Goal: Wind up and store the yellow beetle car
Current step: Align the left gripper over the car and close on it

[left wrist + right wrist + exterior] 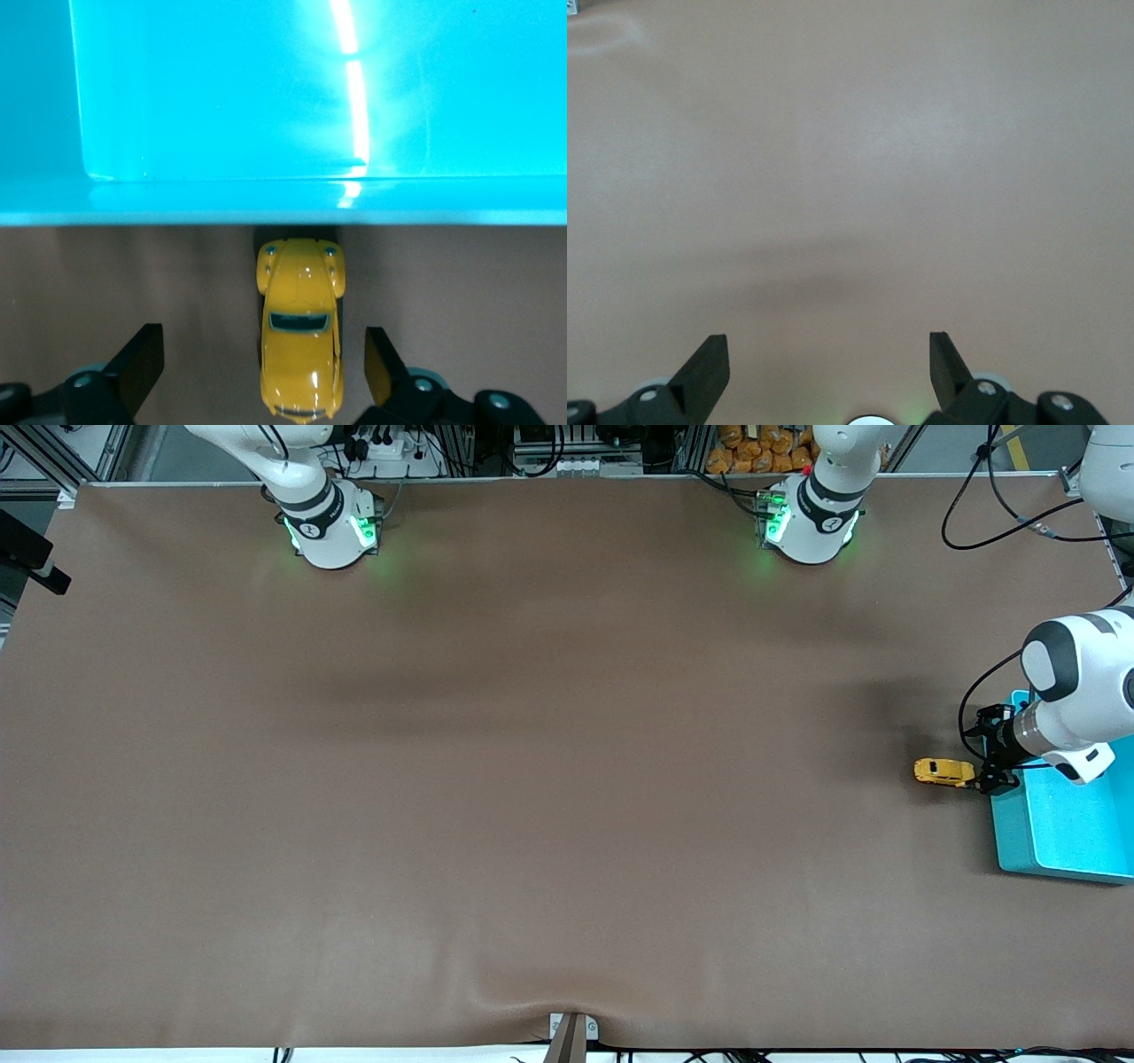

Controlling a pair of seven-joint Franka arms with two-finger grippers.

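Observation:
My left gripper needs to grab the yellow beetle car next, by the sides of its cabin (944, 769). It can then store the car in the turquoise bin (1063, 824).
The yellow beetle car (944, 771) sits on the brown table beside the turquoise bin (1063, 824), on the side of the bin toward the right arm's end. My left gripper (988, 775) is low at the car's bin-side end. In the left wrist view the car (301, 341) lies between the open fingers (142, 354) without touching them, closer to one finger, with one end close to the bin's wall (266, 199). My right gripper (828, 354) is open and empty over bare table; it shows only partly in the front view.
The bin stands at the table's edge at the left arm's end, partly under the left arm's wrist (1063, 691). The two arm bases (332, 527) stand along the table's edge farthest from the front camera. The brown table (532, 779) is otherwise bare.

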